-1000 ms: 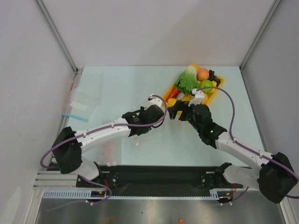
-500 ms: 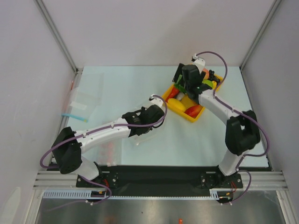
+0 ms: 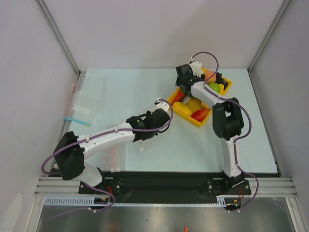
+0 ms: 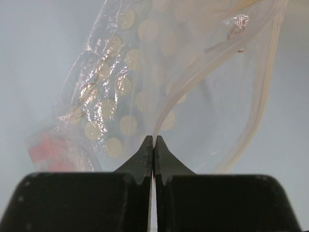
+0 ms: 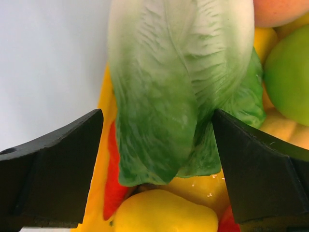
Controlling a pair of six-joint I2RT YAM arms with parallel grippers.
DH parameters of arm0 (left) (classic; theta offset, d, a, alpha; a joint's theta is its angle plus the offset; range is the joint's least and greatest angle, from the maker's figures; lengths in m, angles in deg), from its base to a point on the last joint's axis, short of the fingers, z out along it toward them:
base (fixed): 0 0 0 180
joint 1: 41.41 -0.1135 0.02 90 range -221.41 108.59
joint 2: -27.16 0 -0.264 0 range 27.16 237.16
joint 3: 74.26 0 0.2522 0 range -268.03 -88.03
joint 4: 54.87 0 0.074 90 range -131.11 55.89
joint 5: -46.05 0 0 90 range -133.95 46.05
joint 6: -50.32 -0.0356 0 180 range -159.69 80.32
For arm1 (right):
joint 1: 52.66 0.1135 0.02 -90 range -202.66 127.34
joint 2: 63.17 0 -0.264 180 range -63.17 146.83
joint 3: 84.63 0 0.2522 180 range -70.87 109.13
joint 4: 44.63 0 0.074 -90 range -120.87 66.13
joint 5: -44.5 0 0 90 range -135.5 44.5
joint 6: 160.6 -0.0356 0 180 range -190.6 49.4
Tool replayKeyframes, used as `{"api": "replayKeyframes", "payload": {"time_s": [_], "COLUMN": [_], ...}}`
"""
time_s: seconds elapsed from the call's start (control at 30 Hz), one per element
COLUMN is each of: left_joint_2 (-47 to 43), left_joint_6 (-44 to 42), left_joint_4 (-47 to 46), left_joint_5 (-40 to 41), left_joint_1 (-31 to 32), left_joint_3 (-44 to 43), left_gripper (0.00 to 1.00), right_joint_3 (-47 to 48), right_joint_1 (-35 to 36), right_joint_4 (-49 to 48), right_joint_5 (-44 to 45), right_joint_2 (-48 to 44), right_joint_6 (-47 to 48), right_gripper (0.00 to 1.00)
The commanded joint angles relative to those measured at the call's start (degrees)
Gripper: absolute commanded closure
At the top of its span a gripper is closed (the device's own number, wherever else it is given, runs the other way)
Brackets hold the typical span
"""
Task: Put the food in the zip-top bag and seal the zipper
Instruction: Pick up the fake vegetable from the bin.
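Note:
The lettuce's white end should stay free to go into the zip-top bag's opening first, so my right gripper needs to grab the lettuce (image 5: 169,72) by its green leafy end (image 5: 161,123) next.
My left gripper (image 4: 153,137) is shut on the mouth edge of the clear dotted zip-top bag (image 4: 140,87). The pale zipper (image 4: 264,92) curves round the open mouth. In the top view the left gripper (image 3: 146,133) is at mid table. My right gripper (image 5: 157,116) is open, its fingers on either side of the green-white lettuce (image 5: 169,72) in the yellow tray (image 5: 102,96). It shows over the tray's far left corner in the top view (image 3: 184,82), hiding the lettuce. A yellow fruit (image 5: 164,212), green apple (image 5: 289,77) and peach (image 5: 275,12) lie beside the lettuce.
The tray (image 3: 186,113) also holds a red mango (image 3: 200,114) and dark grapes (image 3: 221,78). A flat clear bag with a blue strip (image 3: 84,108) lies at the far left. A clear bag with red bits (image 3: 113,154) lies near the left arm. Walls close off three sides.
My right arm has swung from mid table out over the tray and now has its open fingers round the lettuce. My left arm and the bag have not moved.

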Motion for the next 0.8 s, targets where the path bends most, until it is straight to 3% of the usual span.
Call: {"api": "replayKeyframes", "payload": {"time_s": [0.0,0.43,0.47,0.5,0.6,0.67,0.77], "left_joint_2": [0.18,0.27,0.27,0.27,0.45,0.53,0.8], "left_joint_6": [-1.21,-1.39,-1.39,-1.39,-1.39,-1.39,-1.21], "left_joint_4": [-0.94,-0.67,-0.59,-0.59,-0.32,-0.32,-0.41], "left_joint_5": [-0.54,-0.54,-0.45,-0.37,-0.19,-0.19,-0.36], "left_joint_1": [0.44,0.62,0.62,0.62,0.62,0.53,0.62], "left_joint_3": [-1.61,-1.78,-1.78,-1.7,-1.87,-1.96,-1.87], "left_gripper": [1.0,1.0,0.99,1.0,1.0,1.0,1.0], "right_joint_3": [2.49,0.57,-1.18,-2.33,-5.85,-7.08,-9.72], "right_joint_1": [-0.65,-3.2,-3.29,-3.55,-3.99,-3.99,-3.73], "right_joint_4": [3.0,7.22,5.83,4.68,0.81,-1.47,-4.55], "right_joint_5": [6.34,5.56,5.13,3.29,-0.14,-1.46,-3.66], "right_joint_2": [0.78,0.25,-0.27,-1.67,-4.31,-7.3,-11.52], "right_joint_6": [-0.54,-0.45,-0.19,0.68,1.83,3.15,5.61], "right_gripper": [0.0,0.15,0.2,0.38,0.7,0.82,0.86]}}
